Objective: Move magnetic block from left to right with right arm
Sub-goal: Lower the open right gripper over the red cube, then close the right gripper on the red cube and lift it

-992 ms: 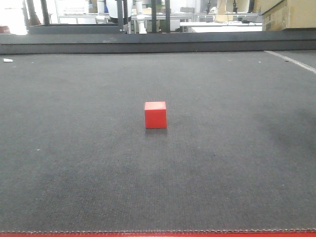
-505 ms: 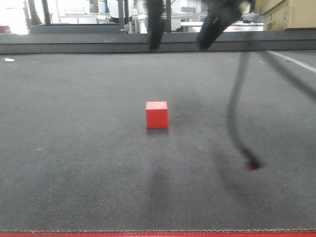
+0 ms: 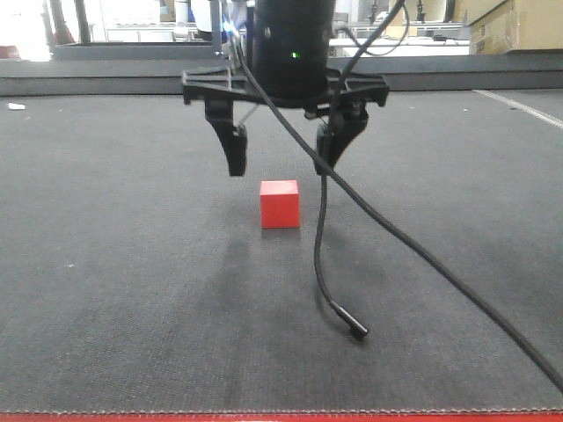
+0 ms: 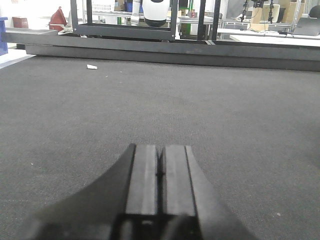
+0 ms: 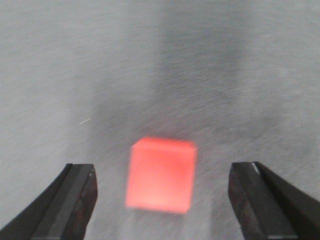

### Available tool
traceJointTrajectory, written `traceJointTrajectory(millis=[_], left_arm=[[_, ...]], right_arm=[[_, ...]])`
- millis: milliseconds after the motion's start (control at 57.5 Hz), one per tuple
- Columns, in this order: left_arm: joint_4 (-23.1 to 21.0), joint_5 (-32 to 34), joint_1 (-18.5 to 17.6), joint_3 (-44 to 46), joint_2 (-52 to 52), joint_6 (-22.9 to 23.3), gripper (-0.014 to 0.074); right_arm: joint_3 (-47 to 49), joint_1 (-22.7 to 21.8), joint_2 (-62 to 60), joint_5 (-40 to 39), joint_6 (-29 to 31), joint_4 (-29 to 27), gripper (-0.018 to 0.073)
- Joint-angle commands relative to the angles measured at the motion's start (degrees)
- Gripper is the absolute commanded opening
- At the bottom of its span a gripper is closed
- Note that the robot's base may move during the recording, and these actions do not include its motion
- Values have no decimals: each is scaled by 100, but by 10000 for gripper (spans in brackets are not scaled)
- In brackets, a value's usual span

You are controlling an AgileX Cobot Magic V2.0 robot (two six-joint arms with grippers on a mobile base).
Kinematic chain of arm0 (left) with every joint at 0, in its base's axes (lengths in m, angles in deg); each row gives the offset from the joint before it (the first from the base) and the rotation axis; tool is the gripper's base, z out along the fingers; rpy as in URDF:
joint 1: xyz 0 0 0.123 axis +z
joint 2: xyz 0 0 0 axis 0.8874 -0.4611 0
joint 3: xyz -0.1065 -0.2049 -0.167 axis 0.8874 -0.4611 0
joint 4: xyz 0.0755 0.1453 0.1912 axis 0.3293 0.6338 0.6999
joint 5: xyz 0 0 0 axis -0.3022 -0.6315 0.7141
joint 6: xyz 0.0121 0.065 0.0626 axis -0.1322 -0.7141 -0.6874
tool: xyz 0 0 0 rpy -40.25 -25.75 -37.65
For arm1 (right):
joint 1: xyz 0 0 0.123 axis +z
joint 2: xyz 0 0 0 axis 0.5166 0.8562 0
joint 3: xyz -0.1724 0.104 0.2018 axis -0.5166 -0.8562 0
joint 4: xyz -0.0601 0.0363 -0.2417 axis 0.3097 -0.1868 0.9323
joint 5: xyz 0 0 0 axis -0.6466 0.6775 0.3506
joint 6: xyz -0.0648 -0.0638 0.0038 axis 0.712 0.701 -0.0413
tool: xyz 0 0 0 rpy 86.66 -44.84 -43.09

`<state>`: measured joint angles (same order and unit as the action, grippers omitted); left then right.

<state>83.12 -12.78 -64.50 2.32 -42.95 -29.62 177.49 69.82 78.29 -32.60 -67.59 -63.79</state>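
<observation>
I should grip the block's opposite sides with my right gripper, to move the magnetic block (image 3: 280,204) across the dark grey mat (image 3: 158,264).
The magnetic block (image 3: 280,204), a small plain red cube, rests on the dark grey mat near the middle of the front view. My right gripper (image 3: 284,163) hangs open just above and slightly behind it, one finger on each side. In the right wrist view the block (image 5: 161,173) appears blurred between the two spread fingers (image 5: 74,200), touching neither. My left gripper (image 4: 160,160) shows only in the left wrist view, its jaws pressed together with nothing in them, low over bare mat.
A loose black cable (image 3: 339,303) dangles from the right arm and ends on the mat in front of the block. A raised dark ledge (image 3: 281,79) borders the mat at the back. Cardboard boxes (image 3: 515,25) stand at the far right.
The right arm has come down into the front view, from a blur at the top edge to hanging open over the block. The block has stayed put.
</observation>
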Motion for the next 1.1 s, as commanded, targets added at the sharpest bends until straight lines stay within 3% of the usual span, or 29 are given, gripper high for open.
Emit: traceJointTrajectory(millis=[0, 418, 923, 1079], left_arm=[[-26, 513, -22, -37, 75, 40, -126], [-26, 513, -22, -37, 75, 40, -126], [-26, 513, -22, -37, 75, 40, -126], [-26, 513, -22, -37, 75, 40, -126]], right_arm=[[208, -10, -233, -168, -156, 374, 634], [208, -10, 20, -602, -149, 387, 629], [208, 0, 55, -142, 181, 115, 211], [208, -220, -254, -92, 532, 88, 194]])
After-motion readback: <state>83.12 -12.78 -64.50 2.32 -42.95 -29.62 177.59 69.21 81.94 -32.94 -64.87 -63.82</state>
